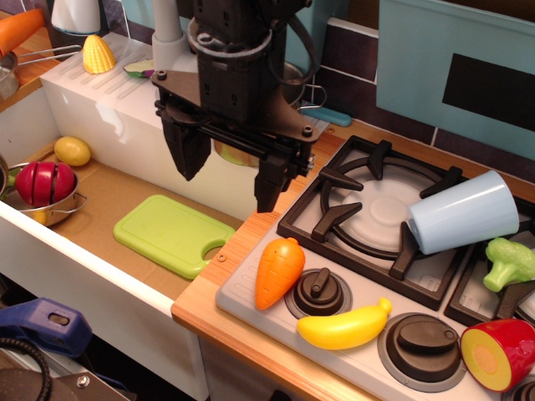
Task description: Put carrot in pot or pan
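Next, my gripper grabs the short orange carrot by its thick orange body (279, 269). Then the carrot goes into the steel pot (233, 154).
The carrot (278, 271), short, fat and orange with a small top, lies on the grey stove front panel beside a black knob. My gripper (228, 167) hangs open above the counter edge, up and to the left of the carrot, with nothing between its black fingers (269, 180). The steel pot (233, 154) stands behind the gripper and is mostly hidden. Only a shiny patch shows between the fingers, and part of its rim shows to the right of the wrist.
A yellow banana (344, 326) lies right of the carrot. A tipped blue cup (464, 213) rests on the burner grate (368, 180), with broccoli (510, 263) and a red fruit half (499, 353) nearby. The sink (100, 209) holds a green cutting board (171, 234) and a small pan (50, 200).
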Controlling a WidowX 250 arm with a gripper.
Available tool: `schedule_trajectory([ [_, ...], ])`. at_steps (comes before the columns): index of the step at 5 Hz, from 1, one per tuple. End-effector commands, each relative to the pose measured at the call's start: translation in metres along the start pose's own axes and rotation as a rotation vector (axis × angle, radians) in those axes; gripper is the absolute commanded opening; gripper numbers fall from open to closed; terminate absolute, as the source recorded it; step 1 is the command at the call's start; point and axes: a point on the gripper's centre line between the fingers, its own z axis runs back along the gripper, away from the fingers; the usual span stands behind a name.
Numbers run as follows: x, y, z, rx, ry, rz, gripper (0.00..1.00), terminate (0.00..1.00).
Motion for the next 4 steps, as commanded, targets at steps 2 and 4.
schedule_trajectory([
  [2, 0.007, -0.011, -0.01, -0.049, -0.018, 0.0, 1.0, 0.0],
  [4, 0.014, -0.015, -0.042, -0.099, -0.056, 0.014, 1.0, 0.0],
])
